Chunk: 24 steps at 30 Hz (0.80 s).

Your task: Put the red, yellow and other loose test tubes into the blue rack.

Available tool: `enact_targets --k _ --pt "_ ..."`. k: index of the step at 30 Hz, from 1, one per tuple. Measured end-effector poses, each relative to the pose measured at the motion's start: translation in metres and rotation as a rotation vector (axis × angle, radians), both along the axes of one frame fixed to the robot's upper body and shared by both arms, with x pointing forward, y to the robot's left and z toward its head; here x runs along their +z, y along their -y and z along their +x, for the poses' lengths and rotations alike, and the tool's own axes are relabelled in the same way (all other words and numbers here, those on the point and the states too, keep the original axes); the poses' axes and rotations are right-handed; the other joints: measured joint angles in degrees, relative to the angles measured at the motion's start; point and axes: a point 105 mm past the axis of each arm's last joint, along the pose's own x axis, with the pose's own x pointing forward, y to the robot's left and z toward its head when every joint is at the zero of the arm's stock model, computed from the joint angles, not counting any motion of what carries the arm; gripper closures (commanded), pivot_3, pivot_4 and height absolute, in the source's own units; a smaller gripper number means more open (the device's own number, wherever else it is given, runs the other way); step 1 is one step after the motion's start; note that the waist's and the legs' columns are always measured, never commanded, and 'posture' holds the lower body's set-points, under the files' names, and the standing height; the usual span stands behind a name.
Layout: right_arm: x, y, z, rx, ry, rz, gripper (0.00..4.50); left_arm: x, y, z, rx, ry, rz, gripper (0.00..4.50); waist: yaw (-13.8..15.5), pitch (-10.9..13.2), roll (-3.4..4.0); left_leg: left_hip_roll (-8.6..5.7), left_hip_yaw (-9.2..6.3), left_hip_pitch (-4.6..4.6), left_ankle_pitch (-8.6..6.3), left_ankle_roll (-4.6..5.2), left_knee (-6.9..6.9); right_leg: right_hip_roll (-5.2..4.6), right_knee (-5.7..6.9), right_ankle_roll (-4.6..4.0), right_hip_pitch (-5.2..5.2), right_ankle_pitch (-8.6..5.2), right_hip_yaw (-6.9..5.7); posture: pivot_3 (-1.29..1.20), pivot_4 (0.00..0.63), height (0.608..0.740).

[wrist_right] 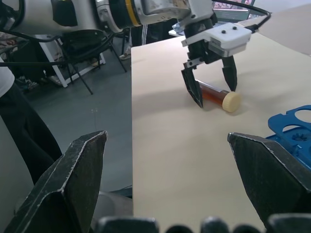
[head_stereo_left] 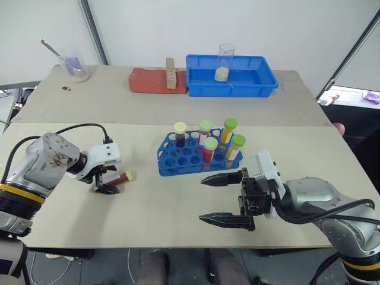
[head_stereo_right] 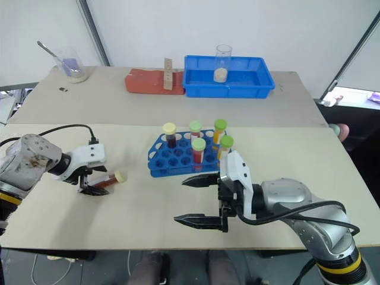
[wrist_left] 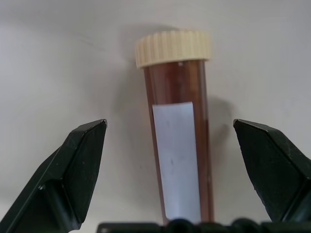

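The left gripper's fingers reach down beside the tube's white label [wrist_left: 177,155], so the left gripper is ready and needs to close on the tube.
A loose test tube [head_stereo_left: 122,177] with dark red liquid, a cream cap and a white label lies flat on the table's near left. My left gripper [head_stereo_left: 105,181] points down over it, open, one finger on each side of the tube [wrist_left: 179,145] without closing on it. The blue rack [head_stereo_left: 178,155] stands in the middle of the table and holds several capped tubes, red and orange ones with green or yellow caps. My right gripper [head_stereo_left: 224,199] hovers open and empty just in front of the rack, pointing left toward the tube [wrist_right: 217,95].
A blue bin [head_stereo_left: 231,77] with a glass beaker sits at the back, beside a red block [head_stereo_left: 151,80] and a wooden piece. A beaker with a spoon [head_stereo_left: 74,64] stands at the back left. A seam splits the two tabletops.
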Motion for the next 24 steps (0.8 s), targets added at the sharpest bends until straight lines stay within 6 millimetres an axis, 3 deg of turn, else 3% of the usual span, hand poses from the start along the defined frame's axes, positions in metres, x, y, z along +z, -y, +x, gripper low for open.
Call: enact_targets --k 2,7,8,14,17,24 --pt "-0.001 0.001 0.0 -0.005 -0.004 -0.007 0.06 0.0 0.0 0.002 -0.016 -0.002 0.015 0.84 0.0 0.0 0.0 0.01 0.0 0.0 0.0 0.0 0.11 0.0 0.03 0.03 0.02 0.02 0.01 0.0 0.15 0.74" --pt "0.001 0.002 0.0 -0.013 -0.005 -0.001 0.06 0.0 -0.001 0.006 -0.043 -0.012 0.047 3.34 0.0 0.0 0.0 0.01 -0.01 -0.03 0.0 0.0 0.25 0.0 0.06 0.07 0.05 0.05 0.01 0.0 0.15 0.74" --pt "0.002 0.002 0.0 -0.016 -0.004 0.0 0.06 0.0 -0.001 0.007 -0.05 -0.01 0.053 3.58 0.0 0.0 0.0 0.01 -0.01 -0.03 0.0 0.0 0.25 0.0 0.07 0.07 0.05 0.05 0.02 0.0 0.15 0.74" --pt "0.0 0.007 0.0 -0.037 -0.012 -0.013 0.06 0.0 0.001 0.009 -0.07 0.001 0.054 3.59 0.0 0.0 0.0 0.01 -0.04 -0.03 0.0 0.0 0.26 0.0 0.08 0.09 0.07 0.06 0.01 0.0 0.15 0.74" --pt "-0.003 0.011 0.0 -0.055 -0.02 -0.036 0.06 0.007 0.005 0.01 -0.065 0.028 -0.031 3.59 0.0 0.0 -0.01 0.01 -0.06 -0.13 0.0 0.0 0.33 -0.01 0.07 0.13 0.03 0.1 0.01 0.0 0.15 0.74" --pt "-0.004 0.031 0.012 -0.192 0.107 -0.113 0.06 0.086 0.078 0.016 -0.144 0.279 -0.677 3.59 0.4 0.0 -0.03 -0.08 -0.15 -0.35 0.0 0.0 0.51 -0.08 -0.06 0.7 0.05 0.42 0.0 0.0 0.15 0.74"
